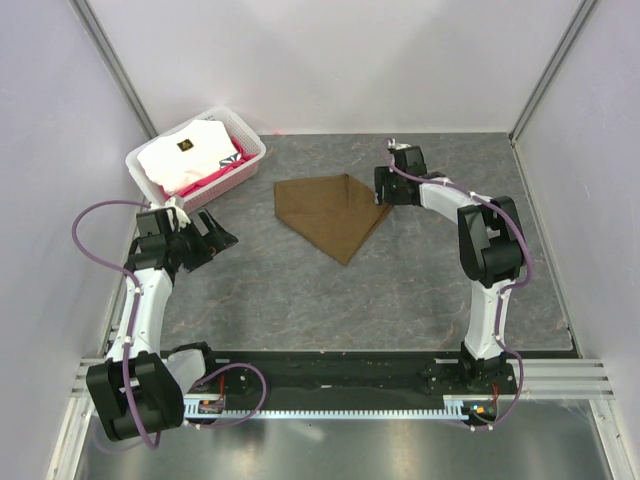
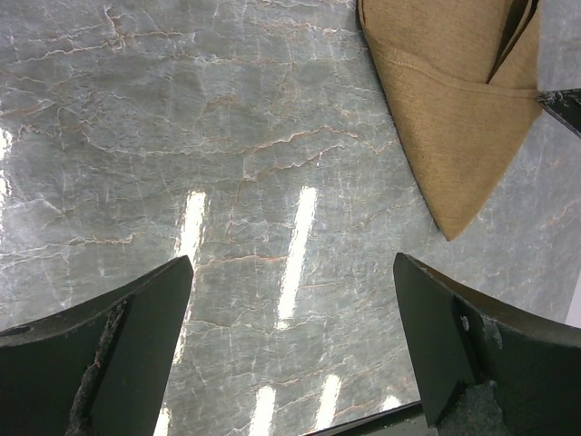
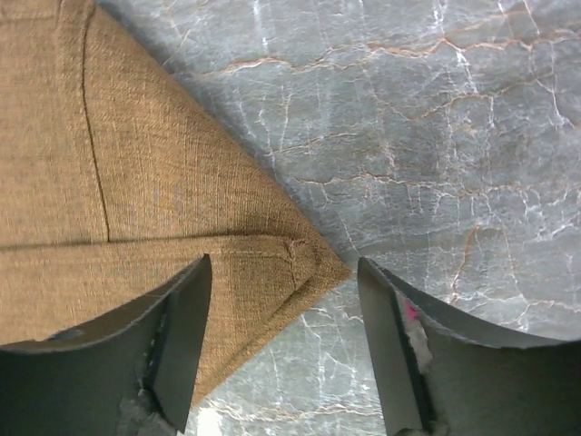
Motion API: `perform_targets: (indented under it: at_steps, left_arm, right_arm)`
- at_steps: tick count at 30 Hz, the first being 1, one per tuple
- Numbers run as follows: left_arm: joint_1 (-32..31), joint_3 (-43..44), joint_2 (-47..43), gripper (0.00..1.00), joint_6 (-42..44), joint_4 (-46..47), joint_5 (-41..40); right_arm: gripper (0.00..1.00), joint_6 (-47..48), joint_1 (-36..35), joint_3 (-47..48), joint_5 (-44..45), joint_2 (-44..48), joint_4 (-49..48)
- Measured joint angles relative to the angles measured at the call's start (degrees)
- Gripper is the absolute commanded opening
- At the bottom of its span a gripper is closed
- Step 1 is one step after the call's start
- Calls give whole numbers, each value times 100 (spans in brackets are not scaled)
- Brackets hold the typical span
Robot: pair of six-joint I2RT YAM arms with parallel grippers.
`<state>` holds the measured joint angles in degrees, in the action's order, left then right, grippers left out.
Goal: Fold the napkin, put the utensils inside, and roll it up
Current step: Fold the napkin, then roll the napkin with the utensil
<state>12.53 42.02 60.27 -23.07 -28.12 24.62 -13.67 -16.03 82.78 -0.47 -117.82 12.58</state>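
Note:
The folded napkin has to be turned on the tabletop for rolling. My right gripper should grip the napkin by its stitched outer corner (image 1: pixel 385 206) (image 3: pixel 310 264) next.
The brown napkin (image 1: pixel 330 210) lies folded into a pointed shape on the grey marble table (image 1: pixel 300 290). My right gripper (image 1: pixel 383 190) hangs at the napkin's right corner. In the right wrist view the jaws of the right gripper (image 3: pixel 283 263) stand open, with the stitched corner of the napkin (image 3: pixel 136 182) lying flat between them, untouched. My left gripper (image 1: pixel 222 240) hovers over bare table to the left of the cloth. It is open (image 2: pixel 290 263) and empty, with the napkin's tip (image 2: pixel 454 118) at the upper right of its view. The utensils are out of view.
A white basket (image 1: pixel 255 140) at the back left holds a white folded cloth (image 1: pixel 190 155) and a pink one. White walls close in the back and both sides. The arms' mounting rail (image 1: pixel 340 385) runs along the near edge.

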Motion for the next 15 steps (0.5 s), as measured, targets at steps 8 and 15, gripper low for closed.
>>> perform_targets:
  at_steps: [8,15]
  left_arm:
    - [0,-9,-72,99,0,55,2]
    - [0,-11,-208,98,2,166,2]
  right_arm:
    - [75,297,463,42,-809,-11,46]
    - [74,448,1084,243,-1816,-275,28]
